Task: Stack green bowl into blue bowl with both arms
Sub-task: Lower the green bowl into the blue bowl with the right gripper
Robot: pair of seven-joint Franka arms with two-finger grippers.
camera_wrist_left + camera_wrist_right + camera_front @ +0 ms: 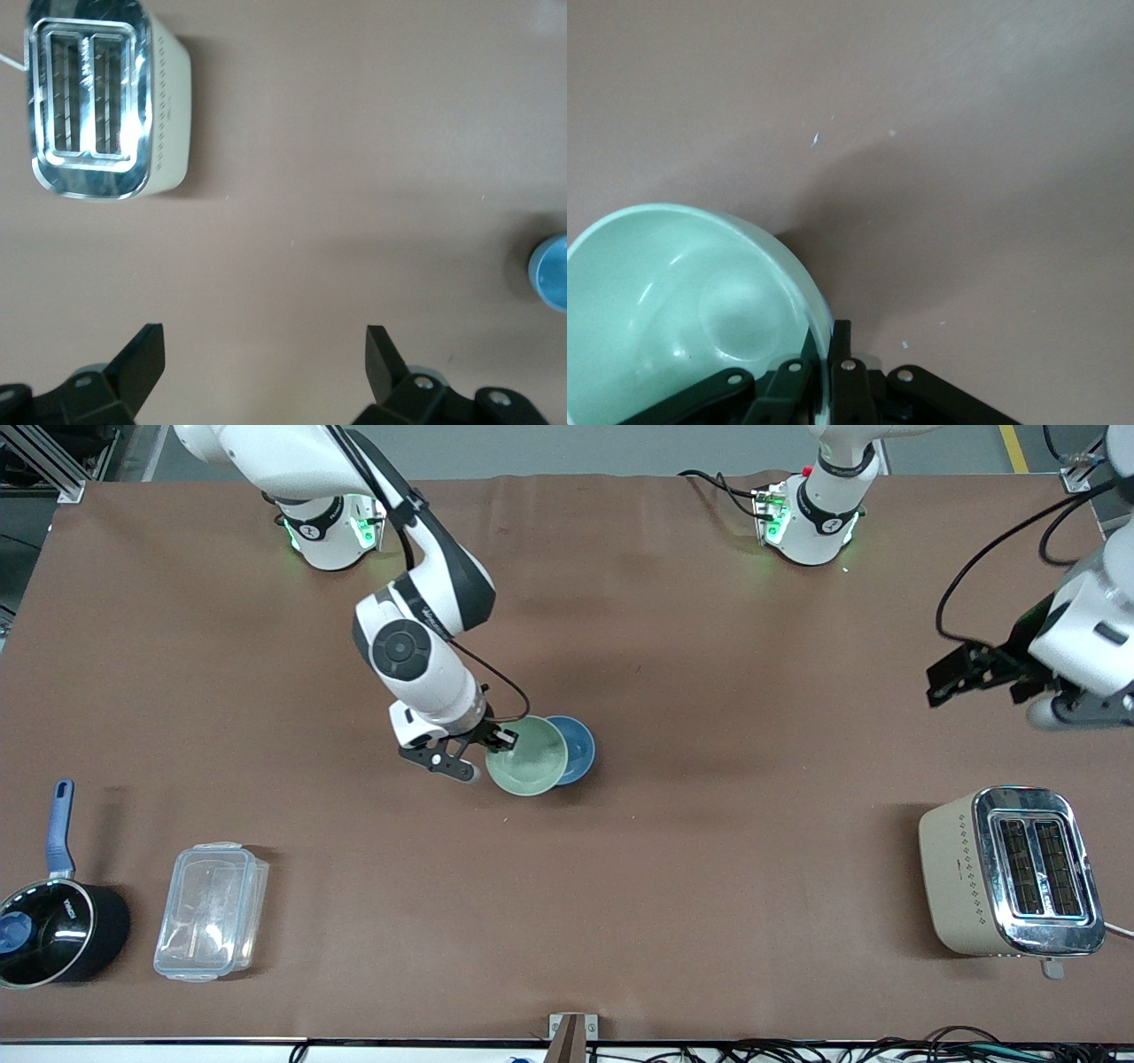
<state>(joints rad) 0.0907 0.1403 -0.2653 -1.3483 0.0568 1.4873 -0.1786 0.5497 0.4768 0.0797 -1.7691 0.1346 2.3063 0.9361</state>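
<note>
My right gripper needs to stay closed on the green bowl until it is in the blue bowl, so before letting go I should move about 7 cm across, toward the blue bowl's centre, and lower about 4 cm. The green bowl hangs tilted and off-centre above the blue bowl's rim.
The green bowl is tilted, its rim pinched by my right gripper, which is shut on it; it also shows in the right wrist view. It hangs over the blue bowl and hides most of it; I cannot tell whether the two touch. The blue bowl rests on the table's middle and shows partly in the left wrist view. My left gripper is open and empty, up in the air over the left arm's end of the table, and its fingertips stand wide apart.
A beige toaster stands near the front camera at the left arm's end, also in the left wrist view. A clear plastic container and a black saucepan with blue handle sit at the right arm's end.
</note>
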